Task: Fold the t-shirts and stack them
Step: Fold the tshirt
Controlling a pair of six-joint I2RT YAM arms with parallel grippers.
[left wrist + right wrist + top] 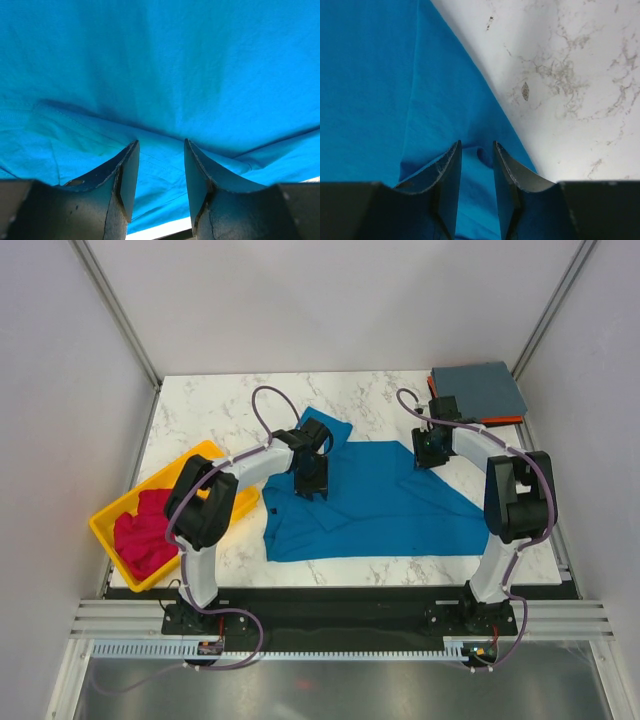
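Observation:
A raised fold of the blue shirt lies between my right gripper's fingers. My right gripper needs to close now, and that would hold the blue shirt.
A bright blue t-shirt [370, 502] lies spread across the middle of the marble table [200, 415]. My left gripper [310, 478] stands over its upper left part. In the left wrist view the left gripper [161, 141] is open, with flat blue cloth [160, 65] under and between its fingers. My right gripper [432, 450] is at the shirt's upper right edge. The right gripper [477, 142] is open too, tips down on the blue cloth [370, 75] beside its hem, a small pucker between them. A magenta-red t-shirt [145, 530] is bunched in the tray. A folded slate grey-blue t-shirt [480, 388] lies on an orange one [505, 421].
The yellow tray [205, 455] sits at the table's left edge. The folded stack is at the back right corner. Bare marble [580, 75] shows right of the blue hem. White walls enclose three sides.

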